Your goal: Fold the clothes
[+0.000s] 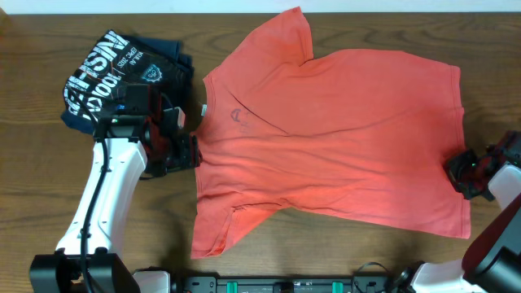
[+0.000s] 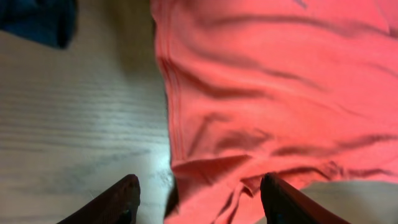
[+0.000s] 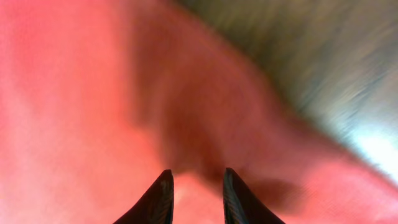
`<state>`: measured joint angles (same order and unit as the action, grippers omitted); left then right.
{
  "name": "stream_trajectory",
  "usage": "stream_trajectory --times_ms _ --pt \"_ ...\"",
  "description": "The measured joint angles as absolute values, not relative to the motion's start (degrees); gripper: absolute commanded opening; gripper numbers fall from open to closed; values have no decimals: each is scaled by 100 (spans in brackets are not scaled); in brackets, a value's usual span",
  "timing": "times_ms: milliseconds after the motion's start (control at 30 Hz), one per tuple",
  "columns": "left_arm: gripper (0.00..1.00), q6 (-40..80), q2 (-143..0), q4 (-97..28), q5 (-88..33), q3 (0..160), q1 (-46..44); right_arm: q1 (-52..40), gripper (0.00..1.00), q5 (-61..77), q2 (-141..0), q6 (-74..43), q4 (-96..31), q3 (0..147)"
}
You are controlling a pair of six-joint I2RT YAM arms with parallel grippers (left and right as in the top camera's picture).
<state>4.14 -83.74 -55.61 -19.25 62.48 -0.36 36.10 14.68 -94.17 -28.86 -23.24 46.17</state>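
Note:
The T-shirt (image 1: 326, 138) is next for my left gripper, which will grab it at the rumpled front edge by the front sleeve's base (image 1: 238, 212). That side can then be folded over the T-shirt's body.
The clothes, an orange-red T-shirt (image 1: 326, 138), lie spread on the table with the collar to the left and the hem to the right. One sleeve (image 1: 281, 37) points to the back, the other (image 1: 218, 226) to the front. My left gripper (image 1: 186, 151) sits at the shirt's left edge below the collar. In the left wrist view the gripper (image 2: 199, 196) is partly open, with the rumpled shirt edge (image 2: 211, 174) between the fingers. My right gripper (image 1: 457, 172) is at the hem; in its blurred wrist view the gripper (image 3: 196, 193) is narrowly open over the cloth (image 3: 74, 112).
A folded dark navy shirt (image 1: 122, 73) with white lettering lies at the back left, just behind my left arm; its corner (image 2: 37, 22) shows in the left wrist view. Bare wooden table (image 1: 41, 179) lies left of the T-shirt.

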Motion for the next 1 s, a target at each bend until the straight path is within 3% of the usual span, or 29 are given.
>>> stream_trajectory --times_ms 367,600,833,933,1000 --pt "65 132 -8374 -5922 -2202 5972 -1426 3647 34 2237 -7266 -2676 -3951 4635" --pt "65 148 -8379 -4733 -2060 4757 -2279 3647 35 2161 -7161 -2582 -4357 4635" --pt "65 150 -8390 -3767 -1883 4123 -2545 3647 35 2117 -7161 -2554 -4370 4635" --pt "64 139 -8423 -3677 -1848 3988 -2633 3647 36 2112 -7161 -2541 -4370 4635" --pt "57 117 -8466 -3673 -1828 3944 -2727 3647 36 2108 -7161 -2539 -4370 4635"
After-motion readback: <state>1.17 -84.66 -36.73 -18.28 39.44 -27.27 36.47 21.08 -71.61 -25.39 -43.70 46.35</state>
